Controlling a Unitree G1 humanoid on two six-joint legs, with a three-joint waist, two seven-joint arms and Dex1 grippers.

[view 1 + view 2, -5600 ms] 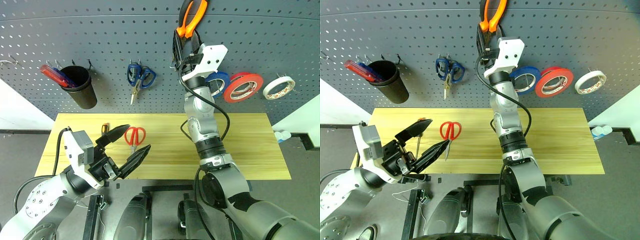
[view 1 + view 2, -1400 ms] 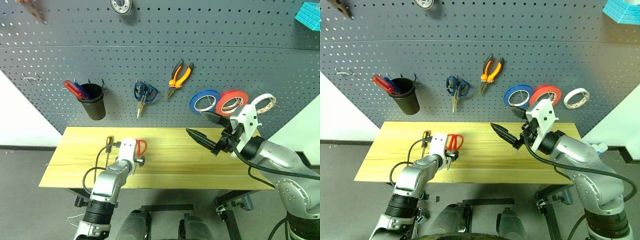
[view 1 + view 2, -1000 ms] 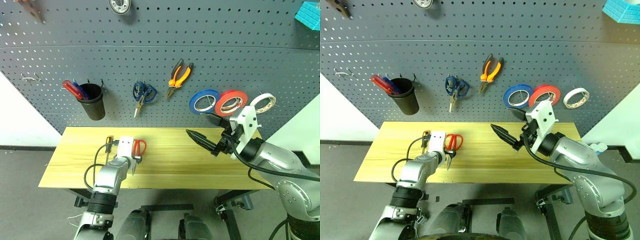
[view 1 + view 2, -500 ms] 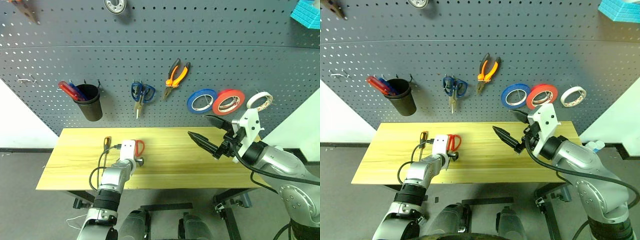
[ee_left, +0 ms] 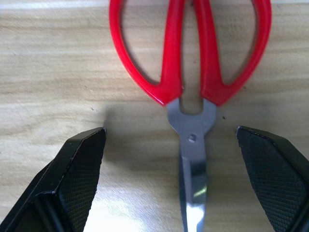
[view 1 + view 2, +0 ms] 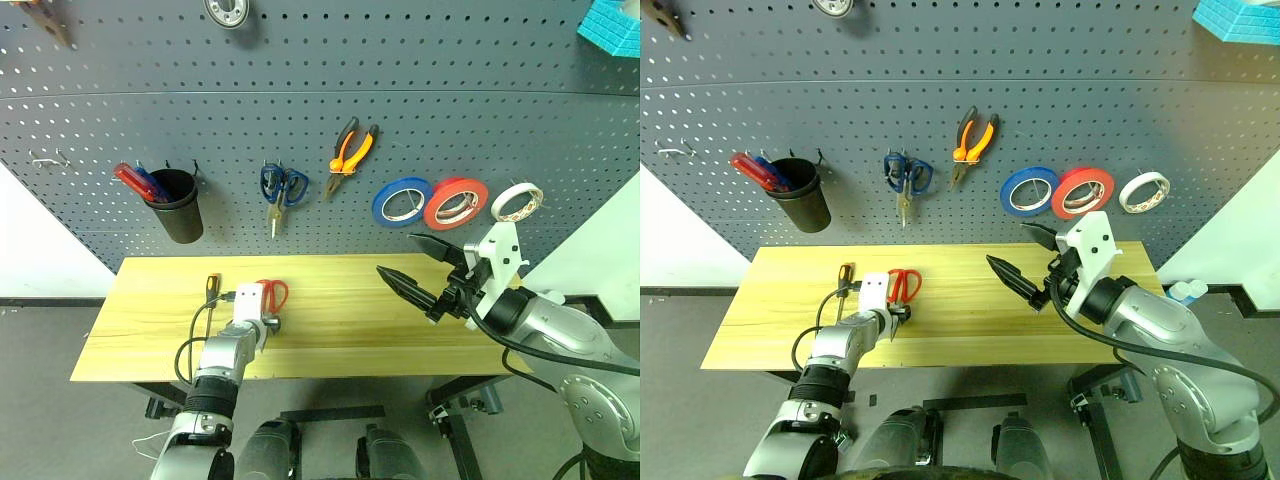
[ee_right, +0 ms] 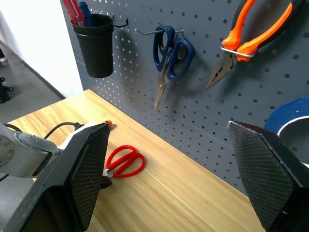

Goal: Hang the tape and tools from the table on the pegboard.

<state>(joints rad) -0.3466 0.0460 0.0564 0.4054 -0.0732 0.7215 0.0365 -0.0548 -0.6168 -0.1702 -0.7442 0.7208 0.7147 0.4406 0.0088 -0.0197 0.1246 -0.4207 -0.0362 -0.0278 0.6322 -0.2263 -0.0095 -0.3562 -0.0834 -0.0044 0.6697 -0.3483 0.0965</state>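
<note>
I should close my left gripper and catch the red-handled scissors (image 6: 273, 293): my fingers are down near the table, on either side of the metal blades.
Red-handled scissors (image 6: 273, 293) lie on the left part of the yellow table (image 6: 340, 325), handles toward the pegboard (image 6: 450, 100). My left gripper (image 6: 269, 321) hangs low over them, open, its fingers (image 5: 72, 179) on either side of the scissors' pivot (image 5: 192, 137), touching nothing. A short orange-and-black screwdriver (image 6: 211, 285) lies just left of the scissors. The red tape (image 6: 455, 203) and the orange-and-black pliers (image 6: 350, 147) hang on the pegboard. My right gripper (image 6: 397, 255) is held open and empty above the table's right half.
On the pegboard hang blue-handled scissors (image 6: 280, 187), a black cup (image 6: 180, 205) holding red and blue tools, a blue tape roll (image 6: 402, 201) and a white one (image 6: 516, 201). The table's middle and right lie bare.
Since the oldest frames the right gripper has stayed in place, with the pliers already hanging on the pegboard. Over the last second the left gripper has sunk slightly over the scissors; the right arm stayed still.
</note>
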